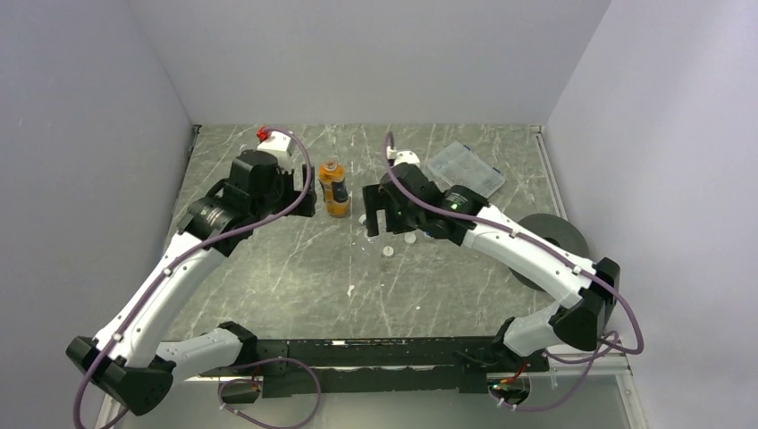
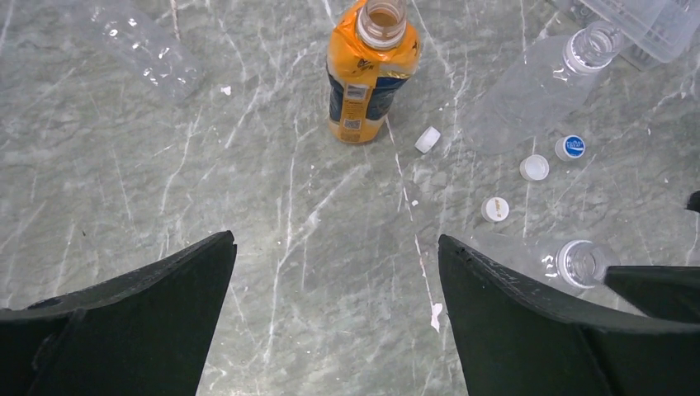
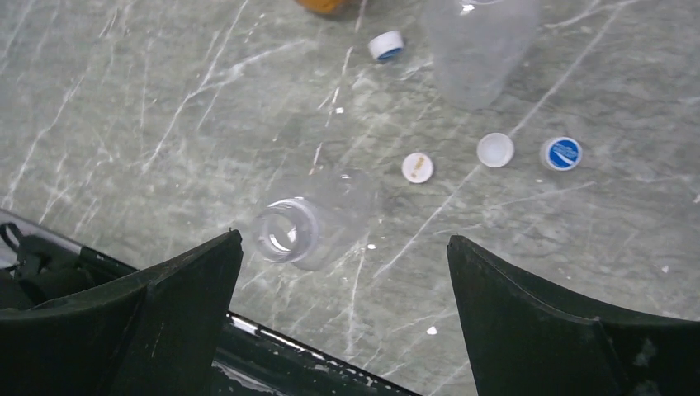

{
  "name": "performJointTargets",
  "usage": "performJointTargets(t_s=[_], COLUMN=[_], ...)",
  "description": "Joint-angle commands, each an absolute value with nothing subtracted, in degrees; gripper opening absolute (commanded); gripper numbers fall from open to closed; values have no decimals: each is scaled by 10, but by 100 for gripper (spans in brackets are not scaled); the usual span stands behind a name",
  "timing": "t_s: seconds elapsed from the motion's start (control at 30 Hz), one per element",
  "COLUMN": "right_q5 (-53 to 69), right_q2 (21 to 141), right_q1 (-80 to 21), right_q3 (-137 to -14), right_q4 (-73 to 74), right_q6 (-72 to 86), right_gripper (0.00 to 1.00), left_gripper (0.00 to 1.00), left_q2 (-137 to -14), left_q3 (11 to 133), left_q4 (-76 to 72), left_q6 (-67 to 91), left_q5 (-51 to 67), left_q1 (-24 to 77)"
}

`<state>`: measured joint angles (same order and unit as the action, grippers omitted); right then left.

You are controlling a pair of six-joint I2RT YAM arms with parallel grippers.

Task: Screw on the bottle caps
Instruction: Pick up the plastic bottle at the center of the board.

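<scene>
My right fingers would miss now; the open clear bottle's neck is beyond them, to the left in the wrist view, so my right gripper will first move toward it.
The orange bottle (image 1: pixel 335 189) (image 2: pixel 367 74) stands upright with its neck uncapped, between my two grippers. Clear bottles show faintly: one upright with an open mouth (image 2: pixel 578 262) (image 3: pixel 285 231), one further off (image 2: pixel 541 82) (image 3: pixel 479 49), one standing at the far left (image 2: pixel 148 49). Several small bottle caps lie loose on the table: white ones (image 2: pixel 428 139) (image 2: pixel 534 167) (image 2: pixel 495 209) and a blue-topped one (image 2: pixel 570 147) (image 3: pixel 562 153). My left gripper (image 1: pixel 307 204) (image 2: pixel 337 242) is open over bare table, short of the orange bottle. My right gripper (image 1: pixel 374 219) (image 3: pixel 345 239) is open, with the open-mouthed clear bottle just beyond its left finger.
A flat clear box (image 1: pixel 463 167) lies at the back right. A large black disc (image 1: pixel 559 234) sits partly under the right arm. The table (image 1: pixel 295 277) is grey marble with walls on three sides. A dark shiny bar (image 3: pixel 289 351) crosses below my right gripper.
</scene>
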<state>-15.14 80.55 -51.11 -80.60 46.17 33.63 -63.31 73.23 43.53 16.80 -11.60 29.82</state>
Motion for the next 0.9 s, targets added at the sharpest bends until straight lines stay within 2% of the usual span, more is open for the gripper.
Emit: performJointTargets(t_s=[0.0,0.27,0.47,0.57,0.67,0.87], right_q5=[-174,-161,-143,-139,-126,-110], right_q2=[846,926,947,948,944,923], right_q1=[-539,-540,-541,-541,-541,-528], right_q3=[-839,-859,-846,-839,-831,-815], right_q4=[475,469,452,448,442,446], right_q6=[329,305,307,310,312,315], right_gripper=[99,99,92,84,70,39], left_gripper=[99,99,99,100,99,99], left_q2=[-575,-545,-516,-507,-507,-514], left_q3=[703,692,648,631,621,591], left_q4=[373,377,343,325,323,287], left_q6=[133,110,92,89,88,68], left_q5=[-127,-98,-68,-52,-36,78], left_q1=[301,301,301,301,301,301])
